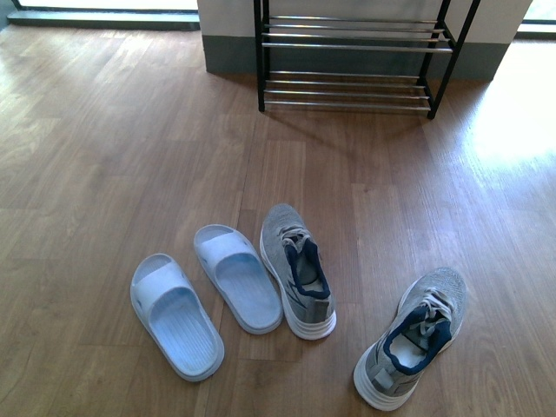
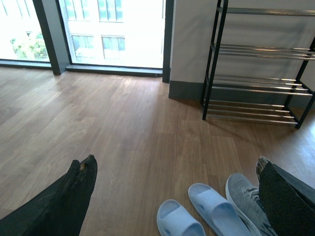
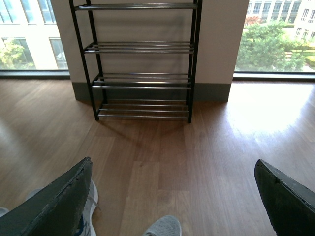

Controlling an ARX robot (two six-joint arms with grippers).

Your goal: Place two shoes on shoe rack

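My right gripper should next grab the grey sneaker by the collar's side [image 1: 438,342]. The sneaker is broad across its sole but thin beside its opening [image 1: 409,348].
Two grey knit sneakers with white soles lie on the wooden floor in the front view, one [image 1: 298,269] near the middle, the other [image 1: 415,334] further right. Beside them to the left lie two pale blue slide sandals [image 1: 236,276] [image 1: 175,314]. The shoe rack [image 1: 352,56], black-framed with chrome bars, stands against the far wall with nothing on the shelves that show. Neither arm shows in the front view. My left gripper [image 2: 177,164] is open above the floor, with sandals [image 2: 216,211] and a sneaker [image 2: 246,199] below it. My right gripper [image 3: 172,169] is open, facing the rack [image 3: 142,64].
Bare wooden floor lies between the shoes and the rack. Behind the rack is a white wall with a grey skirting board [image 1: 228,54]. Large windows [image 2: 115,32] reach down to the floor on both sides of the wall.
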